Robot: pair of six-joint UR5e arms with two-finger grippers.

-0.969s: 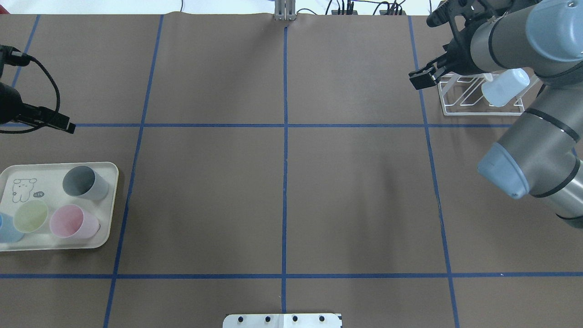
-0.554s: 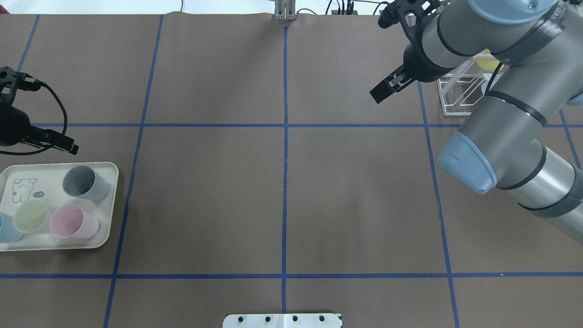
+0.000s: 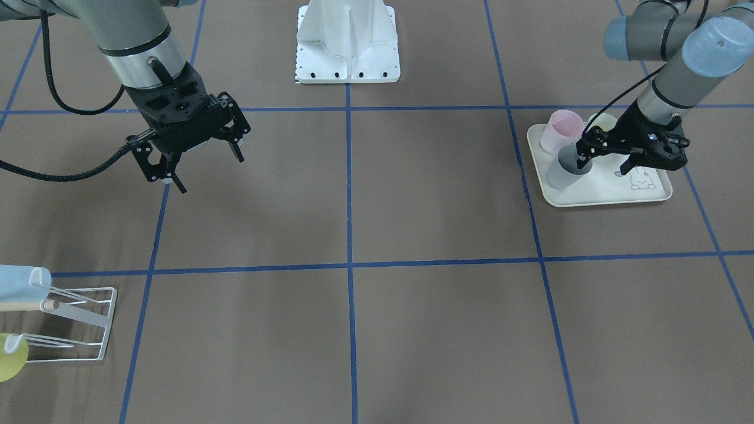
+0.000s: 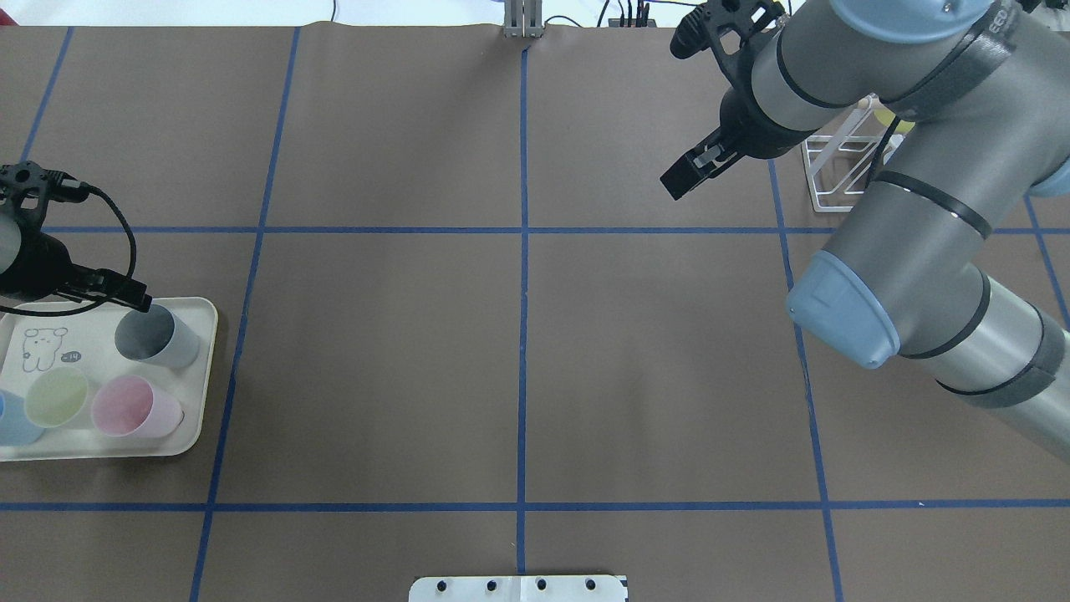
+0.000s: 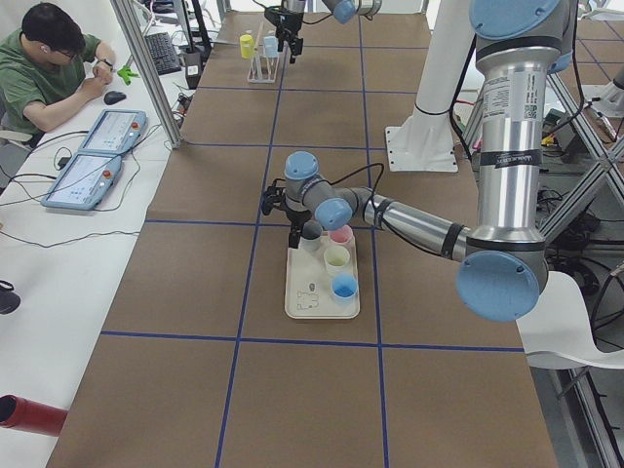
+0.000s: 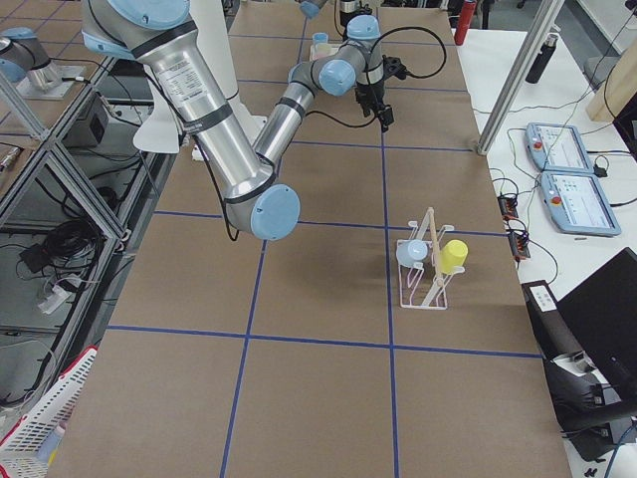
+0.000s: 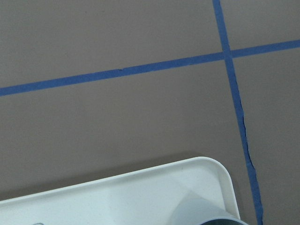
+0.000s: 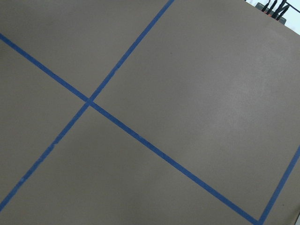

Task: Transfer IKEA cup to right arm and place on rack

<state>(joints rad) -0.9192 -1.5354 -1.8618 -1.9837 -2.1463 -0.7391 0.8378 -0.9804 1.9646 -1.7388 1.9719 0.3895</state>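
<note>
It isn't time to close yet: my fingers are above the grey cup's rim and the tray (image 3: 602,188) and would miss the cup if they closed now. My left gripper needs to move about 3 cm back toward my base and lower about 2 cm first, then close on the cup.
Several IKEA cups stand on a cream tray (image 4: 199,368): grey (image 4: 155,334), pink (image 4: 134,407), yellow-green (image 4: 57,399) and blue (image 4: 10,420). My left gripper (image 3: 602,162) is open low over the tray, one finger by the grey cup's (image 3: 565,168) rim; I cannot tell whether it touches. The left wrist view shows only the tray corner (image 7: 206,171) and a sliver of the grey cup (image 7: 211,216). The right arm's gripper (image 3: 209,172) hangs open and empty over bare table, left of the white wire rack (image 4: 832,171). The rack (image 6: 426,279) carries a pale blue cup (image 6: 411,253) and a yellow cup (image 6: 454,256).
Blue tape lines (image 4: 522,334) split the brown table into squares. The robot's white base (image 3: 347,47) stands at the near edge. The right arm's bulky elbow (image 4: 903,276) hides part of the rack from overhead. A person (image 5: 49,58) sits at a side desk beyond the table.
The right gripper has drawn away from the rack toward the table's middle, leaving the pale blue cup there. The left gripper has moved down over the tray and the grey cup.
</note>
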